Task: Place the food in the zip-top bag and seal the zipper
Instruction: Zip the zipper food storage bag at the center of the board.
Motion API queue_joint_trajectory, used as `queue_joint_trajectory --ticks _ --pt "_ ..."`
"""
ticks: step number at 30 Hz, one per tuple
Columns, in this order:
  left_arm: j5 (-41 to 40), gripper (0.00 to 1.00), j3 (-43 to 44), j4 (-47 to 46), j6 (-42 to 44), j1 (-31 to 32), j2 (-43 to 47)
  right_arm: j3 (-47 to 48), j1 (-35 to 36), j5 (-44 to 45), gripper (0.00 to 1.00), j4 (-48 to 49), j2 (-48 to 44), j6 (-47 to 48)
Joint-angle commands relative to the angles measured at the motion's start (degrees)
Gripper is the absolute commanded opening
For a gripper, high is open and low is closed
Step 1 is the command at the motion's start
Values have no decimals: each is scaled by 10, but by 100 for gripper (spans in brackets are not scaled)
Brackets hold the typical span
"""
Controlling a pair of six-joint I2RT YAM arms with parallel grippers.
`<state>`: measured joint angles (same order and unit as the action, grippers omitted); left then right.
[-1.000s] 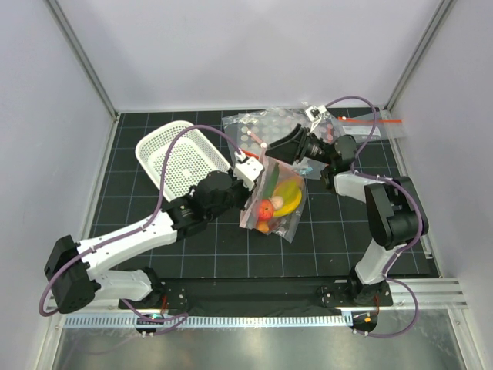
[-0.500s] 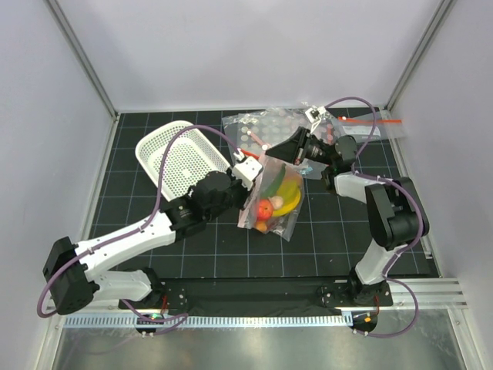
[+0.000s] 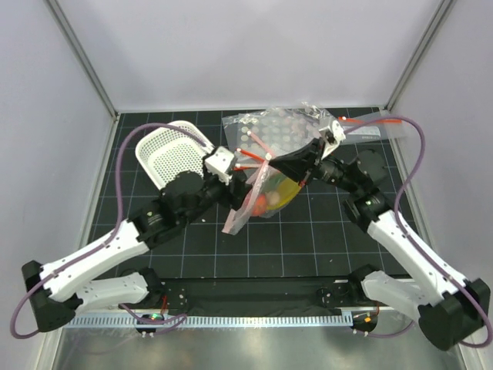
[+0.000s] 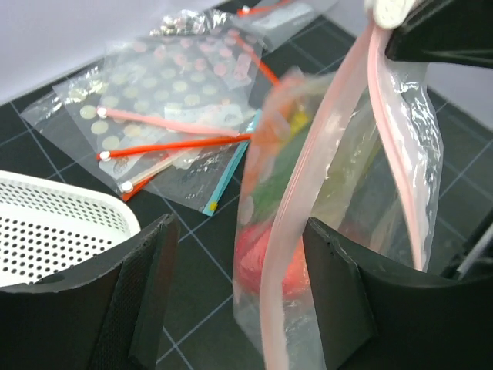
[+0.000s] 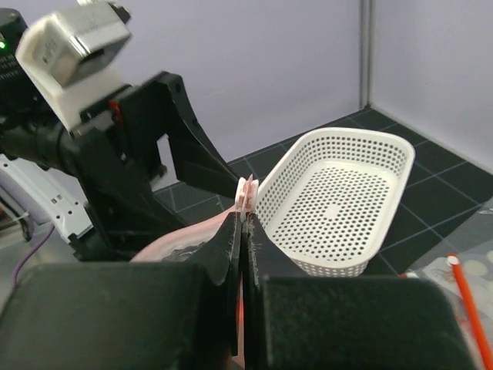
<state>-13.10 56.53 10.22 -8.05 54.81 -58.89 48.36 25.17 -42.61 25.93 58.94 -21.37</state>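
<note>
The robot's left gripper next needs to grab the white slider point(image 4: 390, 12) to seal the pink zipper point(image 4: 312, 193). The right gripper is holding the zipper end beside the slider.
The clear zip-top bag point(image 3: 250, 206) hangs tilted, held up by one top corner. Inside it sits the food point(image 3: 271, 199): a red piece point(image 4: 262, 254) with green and yellow pieces blurred above it. My right gripper point(image 5: 244, 223) is shut on the end of the pink zipper point(image 4: 312, 193), just below its white slider point(image 5: 246, 193). My left gripper point(image 4: 243, 301) is open, its fingers point(image 4: 146, 293) standing either side of the bag's lower zipper edge without pinching it. In the top view the right gripper point(image 3: 271, 159) meets the bag just right of the left gripper point(image 3: 237, 185).
A white perforated basket point(image 3: 173, 150) lies behind the left arm, also in the right wrist view as the basket point(image 5: 339, 200). Several spare clear bags with red strips point(image 3: 277, 131) lie at the back, and an orange-striped one point(image 3: 370, 123) at the far right.
My left gripper has opened and let go of the bag. My right gripper has shut on the zipper end and raised it, and both arms have shifted.
</note>
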Motion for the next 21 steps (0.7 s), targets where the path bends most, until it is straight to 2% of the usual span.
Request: queue_joint_trajectory --ticks 1,5,10,15,21 --pt "-28 69 14 9 -21 22 65 -7 9 83 1 -94 -90 60" --pt "-24 73 -1 2 -14 60 127 -28 29 104 1 -134 -165 56" --pt "77 79 -37 -54 -8 84 176 -22 42 32 1 -147 -153 42" --pt "119 73 -41 -66 0 87 172 -27 75 -24 1 -142 -129 53" --pt "129 72 -42 -79 2 88 135 -20 134 -18 1 -176 -117 103"
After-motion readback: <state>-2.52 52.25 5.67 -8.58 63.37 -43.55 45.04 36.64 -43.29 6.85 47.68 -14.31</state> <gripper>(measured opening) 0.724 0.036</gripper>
